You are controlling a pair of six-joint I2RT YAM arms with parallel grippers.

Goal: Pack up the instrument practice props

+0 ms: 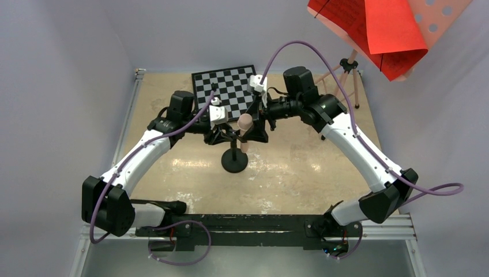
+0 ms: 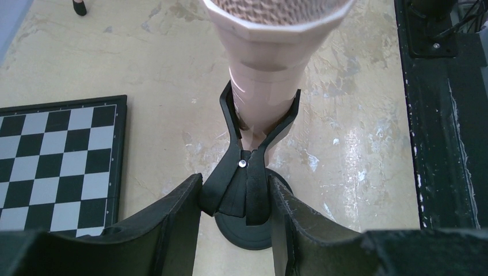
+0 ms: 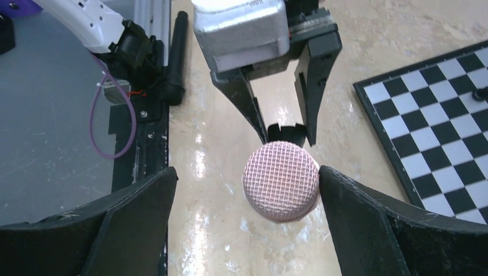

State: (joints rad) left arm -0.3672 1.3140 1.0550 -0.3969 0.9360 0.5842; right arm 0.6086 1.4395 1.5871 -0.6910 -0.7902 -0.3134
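The microphone has to leave the stand for packing, so my right gripper should next grab the peach microphone's head, above the clip.
A peach tube with a mesh head stands in the clip of a black round-base peg stand at mid-table. My left gripper is shut on the stand's clip just below the tube, above the base. My right gripper is open around the tube's head, whose right side is against the right finger. The pink music stand with red sheets stands at the back right on thin legs.
A black-and-white chessboard lies behind the peg stand, with a small black piece on it; it also shows in the left wrist view. The black base rail runs along the near edge. Grey walls close in on the left, the right and the back.
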